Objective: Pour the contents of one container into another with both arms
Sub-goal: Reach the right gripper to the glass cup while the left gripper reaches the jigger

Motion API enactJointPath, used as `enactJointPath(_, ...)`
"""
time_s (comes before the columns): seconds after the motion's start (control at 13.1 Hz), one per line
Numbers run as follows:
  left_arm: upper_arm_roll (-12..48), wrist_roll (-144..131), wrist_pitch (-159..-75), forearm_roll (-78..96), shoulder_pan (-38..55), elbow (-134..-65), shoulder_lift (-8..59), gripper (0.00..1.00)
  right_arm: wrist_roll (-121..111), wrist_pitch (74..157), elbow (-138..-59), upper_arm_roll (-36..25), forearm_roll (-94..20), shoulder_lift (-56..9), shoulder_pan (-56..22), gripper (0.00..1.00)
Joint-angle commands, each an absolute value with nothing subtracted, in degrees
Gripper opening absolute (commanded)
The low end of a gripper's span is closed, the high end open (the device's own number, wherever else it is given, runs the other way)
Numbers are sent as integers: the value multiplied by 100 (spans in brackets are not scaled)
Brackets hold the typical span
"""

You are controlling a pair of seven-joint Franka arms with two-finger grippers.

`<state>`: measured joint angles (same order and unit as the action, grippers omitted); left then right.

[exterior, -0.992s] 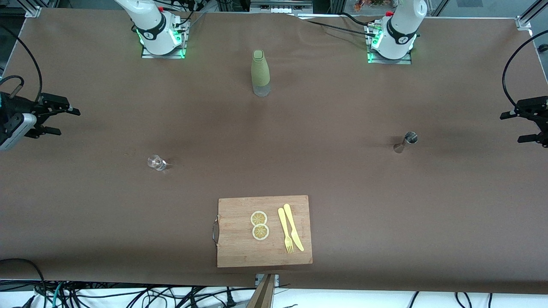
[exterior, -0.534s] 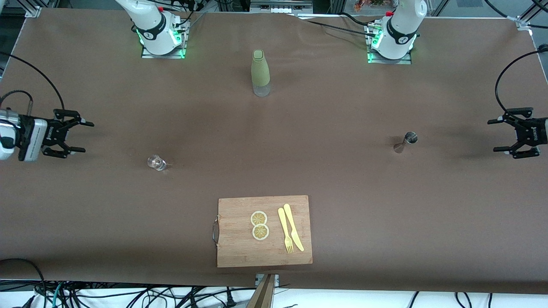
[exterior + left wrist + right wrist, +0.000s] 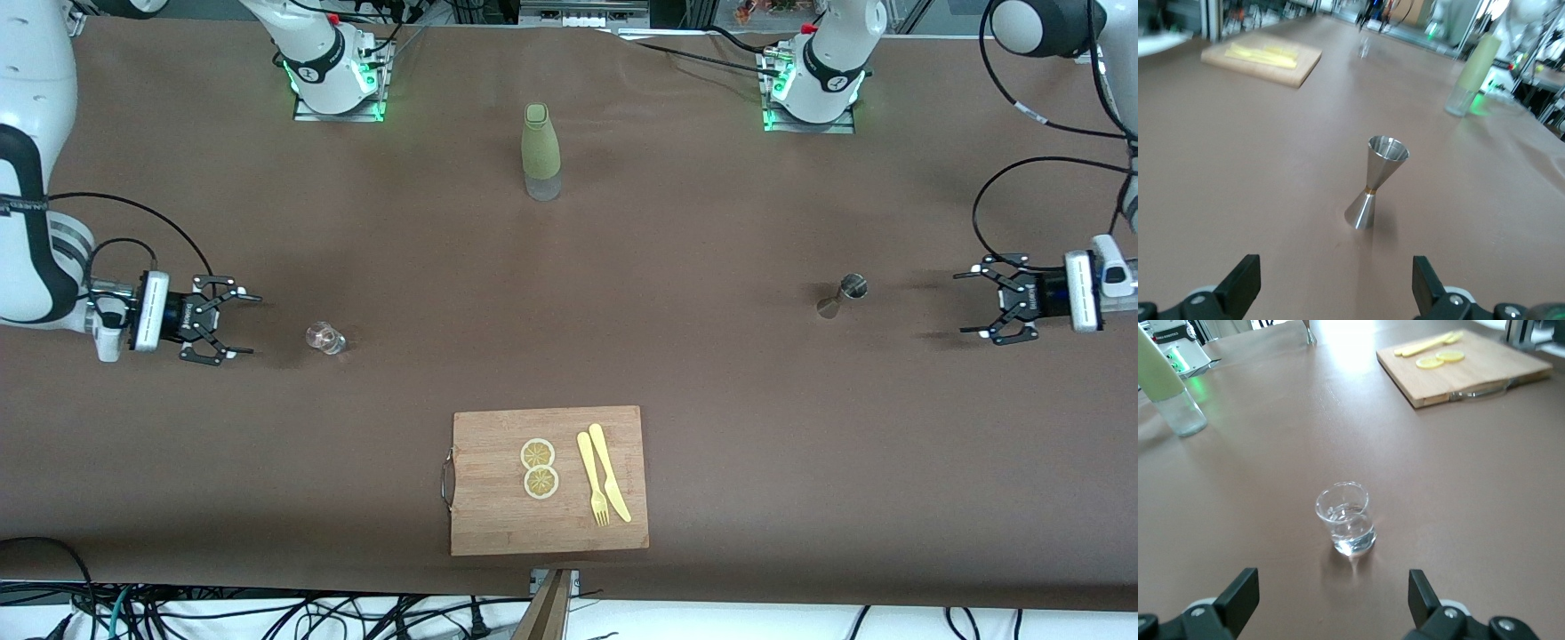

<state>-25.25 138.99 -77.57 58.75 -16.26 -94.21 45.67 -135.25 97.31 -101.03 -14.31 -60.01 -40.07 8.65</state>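
Note:
The glass holds loose clear liquid and needs to stay upright, so my right gripper should next grab it around its sides below the glass's rim (image 3: 326, 340).
A small clear glass (image 3: 324, 337) holding a little clear liquid stands on the brown table toward the right arm's end. My right gripper (image 3: 240, 325) hangs low over the table beside it, open and pointed at it; the glass (image 3: 1346, 520) stands a short way ahead of the open right gripper (image 3: 1331, 597). A steel hourglass-shaped jigger (image 3: 840, 296) stands toward the left arm's end. My left gripper (image 3: 969, 304) is low over the table beside it, open. The jigger (image 3: 1375, 183) stands upright ahead of the empty left gripper (image 3: 1335, 287).
A green-sleeved bottle (image 3: 540, 151) stands between the two arm bases. A wooden cutting board (image 3: 498, 507) near the table's front edge carries two lemon slices (image 3: 539, 468) and a yellow fork and knife (image 3: 603, 476).
Both grippers have come in from the table's ends and dropped lower, the right toward the glass and the left toward the jigger. Nothing on the table has moved.

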Motion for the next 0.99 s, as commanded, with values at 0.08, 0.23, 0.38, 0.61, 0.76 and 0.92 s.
enactJointPath(0.08, -2514, 15317, -7322, 6616, -1600, -9466, 5289, 100, -14615, 9467, -9976, -1389, -6801, -4595, 888, 99)
enactJointPath(0.23, -2470, 15757, -7199, 6767, -1530, -9466, 5553, 100, -14844, 9317, -9976, -1380, -7083, -4798, 844, 99)
enactJointPath(0.38, -2268, 16074, -7181, 6785, -1521, -9475, 5686, 100, -15002, 9316, -9976, -1153, -7241, -4939, 852, 99)
enactJointPath(0.61, -2049, 16338, -7181, 6820, -1512, -9509, 5757, 100, -15047, 9316, -9976, -906, -7488, -5027, 835, 99)
enactJointPath(0.76, -1925, 16365, -7181, 6864, -1494, -9598, 5757, 100, -15056, 9308, -9976, -844, -7515, -5089, 835, 99)
enactJointPath(0.92, -1837, 16365, -7198, 6917, -1442, -9606, 5757, 100, -15143, 9299, -9976, -809, -7523, -5150, 835, 99)
